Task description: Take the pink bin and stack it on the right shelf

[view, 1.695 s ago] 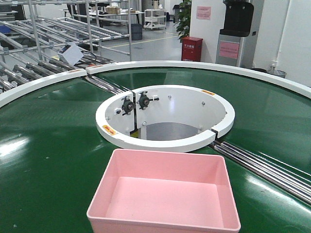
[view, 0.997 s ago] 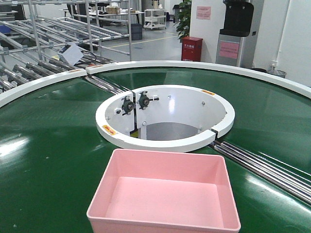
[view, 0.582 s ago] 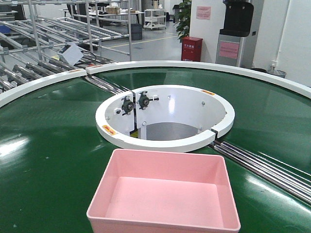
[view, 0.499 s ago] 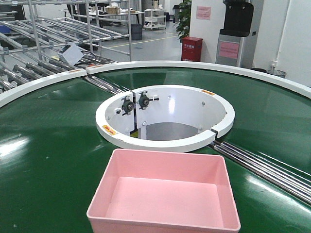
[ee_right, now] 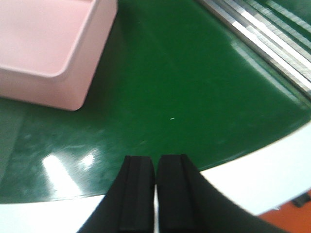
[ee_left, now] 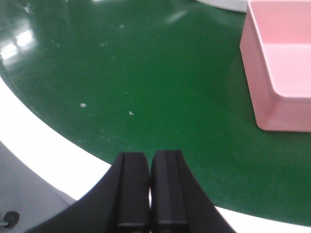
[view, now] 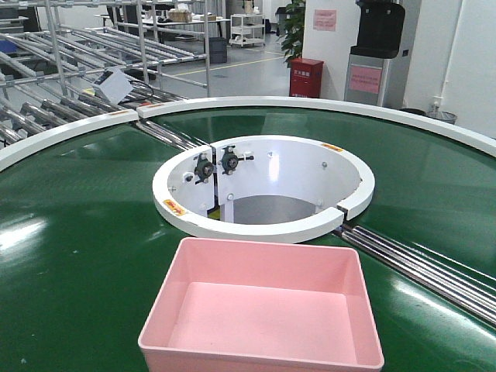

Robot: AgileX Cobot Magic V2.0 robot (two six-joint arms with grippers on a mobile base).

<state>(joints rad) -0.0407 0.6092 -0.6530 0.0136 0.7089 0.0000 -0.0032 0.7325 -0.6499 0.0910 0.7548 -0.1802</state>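
My left gripper needs to take hold of the pink bin [view: 262,308] by its side's rim [view: 163,291] next, so that it can lift it and stack it on the right shelf.
The pink bin [view: 262,308] sits empty on the green conveyor belt [view: 77,232], at the near edge in the front view. It also shows at the upper right of the left wrist view [ee_left: 282,68] and at the upper left of the right wrist view [ee_right: 48,48]. My left gripper [ee_left: 149,162] is shut and empty, over the belt's white rim, left of the bin and apart from it. My right gripper [ee_right: 156,165] is shut and empty, over the white rim, right of the bin and apart from it. The right shelf is out of view.
A white ring [view: 263,186] surrounds the round opening in the belt's middle. Steel rollers [view: 418,263] cross the belt at the right and show in the right wrist view [ee_right: 262,34]. Grey tube racks [view: 70,70] stand at the back left. A red box [view: 306,77] stands behind.
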